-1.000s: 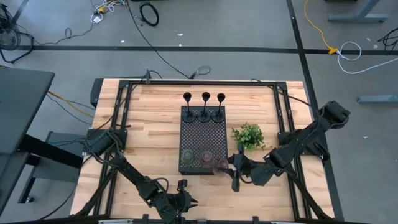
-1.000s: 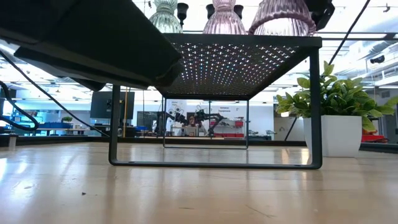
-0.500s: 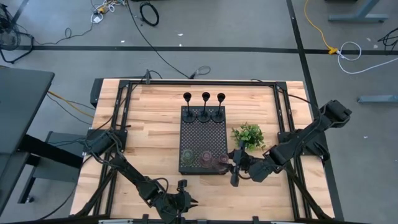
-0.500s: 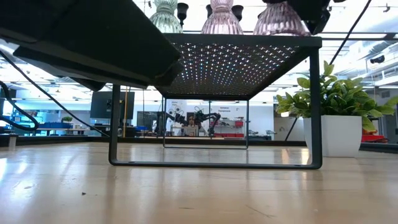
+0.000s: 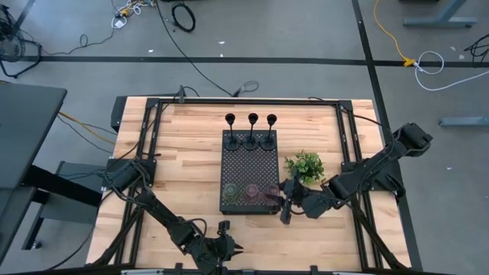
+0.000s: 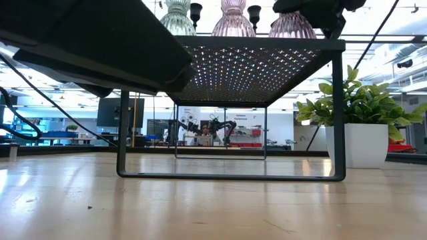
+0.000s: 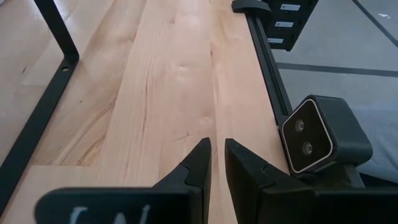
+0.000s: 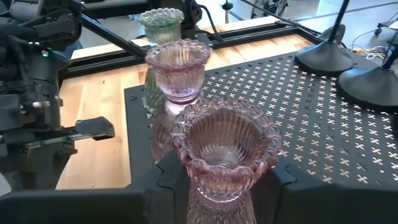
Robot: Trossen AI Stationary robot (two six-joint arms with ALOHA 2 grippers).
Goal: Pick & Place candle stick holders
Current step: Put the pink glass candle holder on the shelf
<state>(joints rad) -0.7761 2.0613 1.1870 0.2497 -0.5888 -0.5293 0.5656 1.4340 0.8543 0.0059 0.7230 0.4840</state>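
The pinkish holder's foot is at the perforated tray's top, inside the tray's edge, so it would stand if my right gripper opened now, and I should open it.
Three black candle stick holders (image 5: 251,130) stand on their round bases at the far end of the black perforated tray (image 5: 248,164). At its near end stand a greenish glass holder (image 5: 231,189) and a pinkish one (image 5: 250,189). My right gripper (image 5: 281,200) is shut on the third, pinkish glass holder (image 8: 225,146) at the tray's near right corner. My left gripper (image 5: 224,248) waits at the table's near edge, slightly open and empty. My right gripper pinches the pinkish glass holder between its two fingers, on the ribbed body below the beaded rim (image 8: 199,199). The fingers (image 8: 165,180) come about level from the table's right side. The holder stands upright; its foot (image 6: 293,35) is at the tray's top.
A green leafy plant (image 5: 305,166) in a white pot (image 6: 363,145) stands just right of the tray, close to my right arm. The tray stands on thin legs (image 6: 338,113) above the wood. A small camera block (image 7: 323,134) sits by the near edge.
My right gripper has carried the pinkish glass holder from just off the tray's near right corner toward the table's far edge and a little left, in over the tray. The holder has stayed upright. It now stands in line with the other two glass holders.
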